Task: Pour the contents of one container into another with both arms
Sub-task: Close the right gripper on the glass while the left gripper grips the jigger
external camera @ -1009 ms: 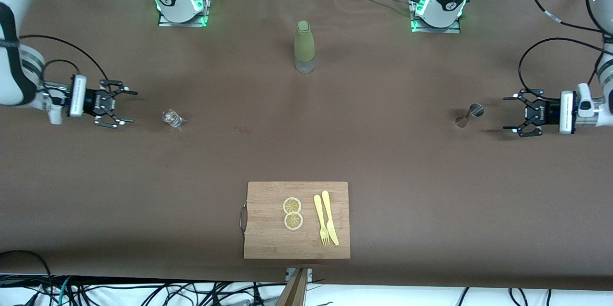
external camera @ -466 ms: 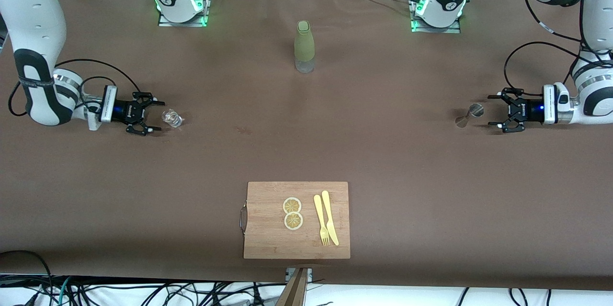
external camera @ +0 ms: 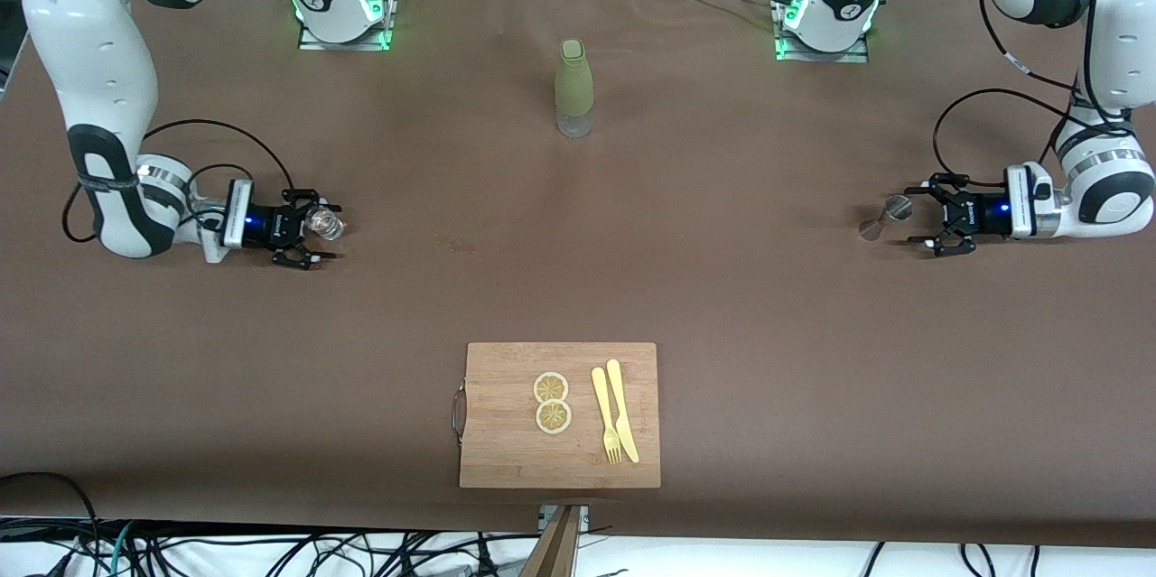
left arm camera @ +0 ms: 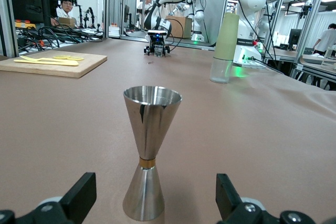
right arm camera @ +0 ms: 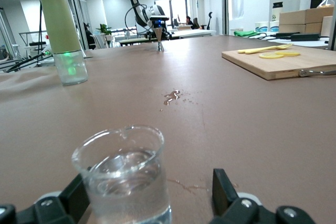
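The jigger's narrow middle is ahead of both open fingers of my left gripper, so my left gripper should move forward before it closes on the jigger.
The silver hourglass jigger (external camera: 883,218) stands upright on the brown table toward the left arm's end. My left gripper (external camera: 910,216) lies low and level beside it. In the left wrist view the jigger (left arm camera: 149,150) stands at the mouth of the open left gripper (left arm camera: 153,200), touching neither fingertip. The small clear glass tumbler (external camera: 326,221) stands toward the right arm's end. My right gripper (external camera: 318,230) is open around the tumbler. In the right wrist view the tumbler (right arm camera: 126,177) holds clear liquid and sits close to one finger of the right gripper (right arm camera: 149,195).
A tall olive-green bottle (external camera: 574,89) stands mid-table, farther from the front camera. A wooden cutting board (external camera: 506,432) near the front edge carries lemon slices (external camera: 552,402), a yellow fork and a knife. A small wet spot (external camera: 461,245) marks the cloth between the two grippers.
Both arms have come down and slid inward along the table. The right gripper has reached around the tumbler; the left gripper has closed the gap to the jigger. Both stayed open.
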Controlling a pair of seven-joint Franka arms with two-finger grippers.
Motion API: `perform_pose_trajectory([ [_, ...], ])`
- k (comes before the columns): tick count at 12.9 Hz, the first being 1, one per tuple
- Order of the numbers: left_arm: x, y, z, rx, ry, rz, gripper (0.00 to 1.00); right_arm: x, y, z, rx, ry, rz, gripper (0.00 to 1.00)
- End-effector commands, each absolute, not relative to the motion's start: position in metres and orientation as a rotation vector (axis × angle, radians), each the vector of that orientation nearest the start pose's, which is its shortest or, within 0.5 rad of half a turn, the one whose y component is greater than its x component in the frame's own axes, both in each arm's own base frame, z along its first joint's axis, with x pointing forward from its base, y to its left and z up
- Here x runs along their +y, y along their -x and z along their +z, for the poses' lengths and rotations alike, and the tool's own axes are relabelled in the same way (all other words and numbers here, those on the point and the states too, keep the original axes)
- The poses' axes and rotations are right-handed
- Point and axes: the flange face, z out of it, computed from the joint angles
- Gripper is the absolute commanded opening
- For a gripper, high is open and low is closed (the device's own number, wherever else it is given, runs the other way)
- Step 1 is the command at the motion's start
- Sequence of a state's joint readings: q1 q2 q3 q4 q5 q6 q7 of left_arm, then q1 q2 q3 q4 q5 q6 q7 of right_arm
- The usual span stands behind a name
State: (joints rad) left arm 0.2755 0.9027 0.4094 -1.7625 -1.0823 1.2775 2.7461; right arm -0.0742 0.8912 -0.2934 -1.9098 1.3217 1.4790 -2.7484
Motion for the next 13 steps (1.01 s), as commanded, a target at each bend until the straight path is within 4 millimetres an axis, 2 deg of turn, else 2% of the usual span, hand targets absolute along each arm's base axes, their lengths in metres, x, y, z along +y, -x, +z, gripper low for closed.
perform_pose_trajectory([
  [1,0.222,-0.471,0.069,-1.405,-1.301,1.11,1.0,-0.082,-0.501,0.034,-1.351,1.343,-1.104,0.99],
  [6,0.207,-0.473,0.065,-1.398,-1.266,1.114,1.0,-0.069,-0.493,0.031,-1.326,1.27,-1.081,0.98],
  [8,0.204,-0.473,0.065,-1.403,-1.25,1.121,0.99,-0.07,-0.491,0.031,-1.336,1.256,-1.074,0.9],
  [9,0.202,-0.472,0.064,-1.399,-1.248,1.119,0.96,-0.07,-0.491,0.031,-1.339,1.254,-1.074,0.84],
  [11,0.202,-0.472,0.064,-1.398,-1.247,1.119,0.79,-0.072,-0.493,0.032,-1.345,1.255,-1.078,0.69],
  [12,0.201,-0.472,0.064,-1.395,-1.246,1.119,0.75,-0.072,-0.499,0.034,-1.362,1.245,-1.079,0.51],
  [13,0.201,-0.472,0.064,-1.395,-1.246,1.119,0.73,-0.073,-0.502,0.036,-1.371,1.239,-1.07,0.37],
])
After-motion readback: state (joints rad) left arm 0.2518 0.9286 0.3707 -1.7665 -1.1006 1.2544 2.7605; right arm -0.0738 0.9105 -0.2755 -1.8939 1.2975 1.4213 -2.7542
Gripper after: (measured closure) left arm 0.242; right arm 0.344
